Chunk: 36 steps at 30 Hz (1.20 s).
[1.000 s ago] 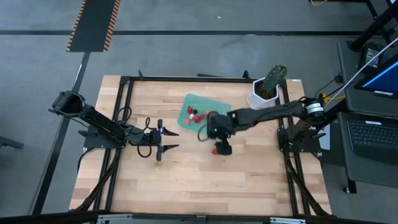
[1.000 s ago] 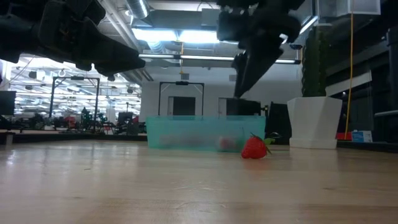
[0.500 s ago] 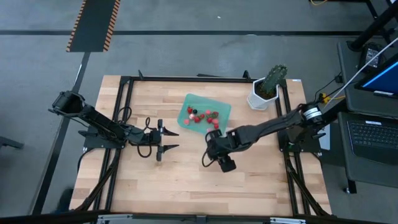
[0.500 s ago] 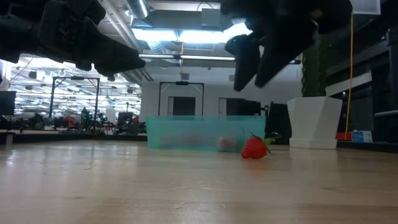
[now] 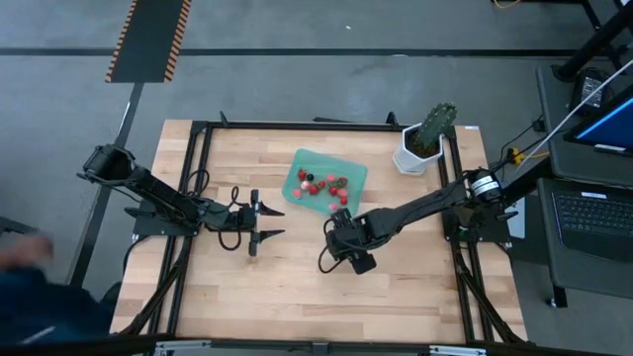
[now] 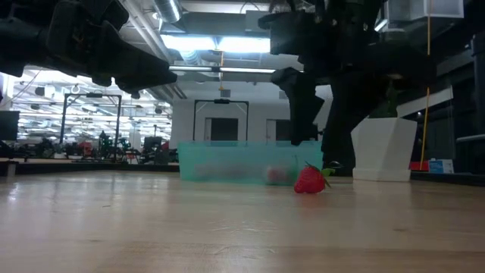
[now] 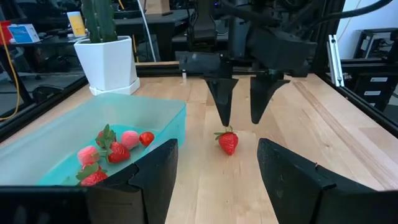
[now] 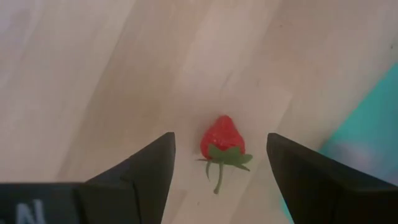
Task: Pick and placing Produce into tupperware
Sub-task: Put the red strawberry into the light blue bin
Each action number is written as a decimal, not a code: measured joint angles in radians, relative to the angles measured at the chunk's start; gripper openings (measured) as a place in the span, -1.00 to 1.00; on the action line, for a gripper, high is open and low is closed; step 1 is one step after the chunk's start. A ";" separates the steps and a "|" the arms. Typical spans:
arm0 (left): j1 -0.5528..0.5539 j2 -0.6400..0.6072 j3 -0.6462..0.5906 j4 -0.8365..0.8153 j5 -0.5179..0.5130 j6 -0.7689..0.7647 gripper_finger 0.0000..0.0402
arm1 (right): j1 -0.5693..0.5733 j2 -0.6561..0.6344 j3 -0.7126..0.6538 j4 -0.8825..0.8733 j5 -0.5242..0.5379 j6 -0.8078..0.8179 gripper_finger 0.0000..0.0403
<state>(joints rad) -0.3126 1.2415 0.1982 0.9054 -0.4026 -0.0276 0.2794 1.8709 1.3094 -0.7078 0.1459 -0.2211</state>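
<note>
Wood shows between my fingers and the red strawberry (image 8: 222, 139) below in the right wrist view, so my right gripper should lower before it closes on the strawberry.
One red strawberry (image 8: 222, 139) with a green top lies on the wooden table just near of the teal tupperware (image 5: 348, 170). My right gripper (image 7: 240, 122) hangs open right above it, fingers pointing down, one on either side and clear of it. In the high view the right gripper (image 5: 341, 240) hides this berry. Several red and pale pink berries (image 7: 111, 149) lie inside the tupperware. My left gripper (image 5: 259, 225) waits open above the table, left of the tupperware.
A white pot with a green cactus (image 5: 425, 138) stands at the back right, beyond the tupperware. A black frame (image 5: 203, 178) runs along the table's edges. Bare wood lies near of both grippers. A blurred person shows at the picture's lower left (image 5: 30, 287).
My right gripper has gone from the tupperware's near edge toward the table's near edge and down, rolling about its own axis. Its open fingers now straddle the lone strawberry from above. The berry has not moved.
</note>
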 joint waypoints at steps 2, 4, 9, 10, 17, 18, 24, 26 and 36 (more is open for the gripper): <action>0.000 0.000 0.000 0.000 0.000 0.000 0.07 | 0.000 0.007 0.000 0.002 0.004 0.000 0.26; 0.000 0.000 0.000 0.000 0.000 0.000 0.07 | -0.001 0.016 0.000 0.002 0.004 0.000 0.26; 0.000 0.000 0.000 0.000 0.000 0.000 0.07 | -0.001 0.047 0.000 0.001 0.005 0.001 0.26; 0.000 0.000 0.000 0.000 0.000 0.000 0.07 | -0.001 0.053 0.000 0.001 0.005 0.001 0.26; 0.000 0.000 0.000 0.000 0.000 0.000 0.07 | -0.001 0.068 0.000 0.010 0.005 0.002 0.26; 0.000 0.000 0.000 0.000 0.000 0.000 0.07 | -0.001 0.068 0.000 0.019 0.005 0.002 0.26; 0.000 0.000 0.000 0.000 0.000 0.000 0.07 | -0.003 0.068 0.000 0.025 0.005 0.002 0.26; 0.000 0.000 0.000 0.000 0.000 0.000 0.07 | -0.007 0.068 0.000 0.025 0.005 0.002 0.26; 0.000 0.000 0.000 0.000 0.000 0.000 0.07 | -0.030 0.073 -0.005 0.032 0.005 0.006 0.26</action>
<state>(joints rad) -0.3130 1.2415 0.1982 0.9054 -0.4026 -0.0273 0.2497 1.9434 1.3041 -0.6759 0.1505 -0.2146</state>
